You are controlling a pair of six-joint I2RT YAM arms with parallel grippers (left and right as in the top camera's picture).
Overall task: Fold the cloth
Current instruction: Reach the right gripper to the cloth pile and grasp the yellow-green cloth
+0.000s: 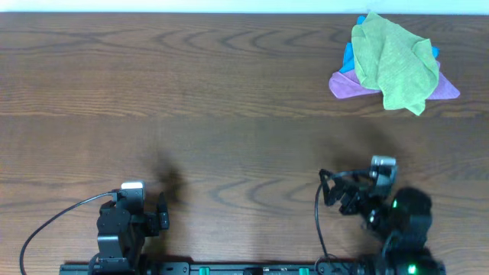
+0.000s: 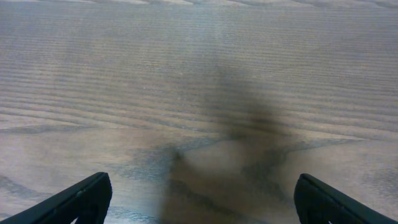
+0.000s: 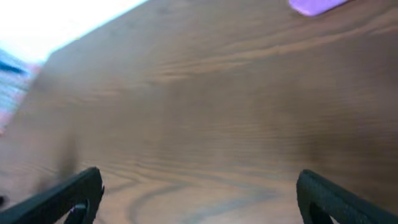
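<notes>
The robot's right gripper needs to pinch the top light green cloth by its near edge (image 1: 406, 104) next, so the rest of the cloth stays free to spread for folding.
The cloth (image 1: 393, 57), light green, lies crumpled on top of a small pile at the table's far right. My left gripper (image 1: 134, 202) is open and empty near the front edge at the left; its view shows both fingertips (image 2: 202, 186) wide apart over bare wood. My right gripper (image 1: 357, 189) is open and empty near the front edge at the right, well short of the pile; its fingertips (image 3: 199, 180) are spread over bare wood. The cloth does not show in either wrist view.
A purple cloth (image 1: 348, 85) and a blue cloth (image 1: 348, 55) lie under the green one. A corner of the purple cloth shows at the top of the right wrist view (image 3: 314, 5). The wooden table (image 1: 191, 92) spans the view.
</notes>
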